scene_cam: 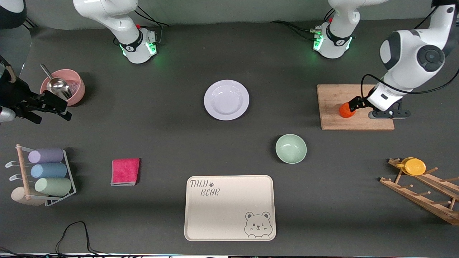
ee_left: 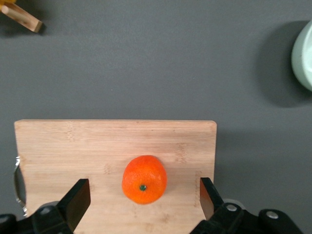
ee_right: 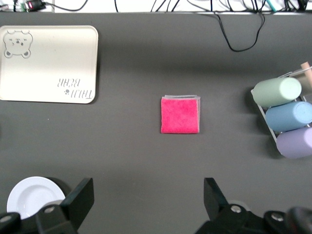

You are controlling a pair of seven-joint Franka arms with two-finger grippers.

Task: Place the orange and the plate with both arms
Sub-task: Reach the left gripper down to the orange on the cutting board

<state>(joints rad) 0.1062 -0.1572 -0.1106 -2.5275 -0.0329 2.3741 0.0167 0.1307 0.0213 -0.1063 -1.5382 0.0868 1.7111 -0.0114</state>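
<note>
My left gripper takes hold of the orange [scene_cam: 346,110] by its round sides next, to set it on the lavender-white plate [scene_cam: 226,99].
The orange [scene_cam: 346,110] sits on a wooden cutting board [scene_cam: 331,120] toward the left arm's end of the table. My left gripper [scene_cam: 353,106] is open and low over the board. In the left wrist view its jaws stand wide, one on each side of the orange [ee_left: 144,178], not touching it, with the gripper [ee_left: 144,187] centred on the fruit. The lavender-white plate [scene_cam: 226,99] lies empty at the table's middle, and shows in the right wrist view [ee_right: 30,196]. My right gripper [scene_cam: 53,110] is open and empty, up beside the pink bowl; it also shows in the right wrist view [ee_right: 148,187].
A mint-green bowl [scene_cam: 290,148] and a cream bear tray [scene_cam: 229,208] lie nearer the camera than the plate. A pink cloth [scene_cam: 125,171] and a rack of pastel cups [scene_cam: 46,175] are toward the right arm's end. A pink bowl with a scoop [scene_cam: 73,89]. A wooden rack with a yellow cup [scene_cam: 417,182].
</note>
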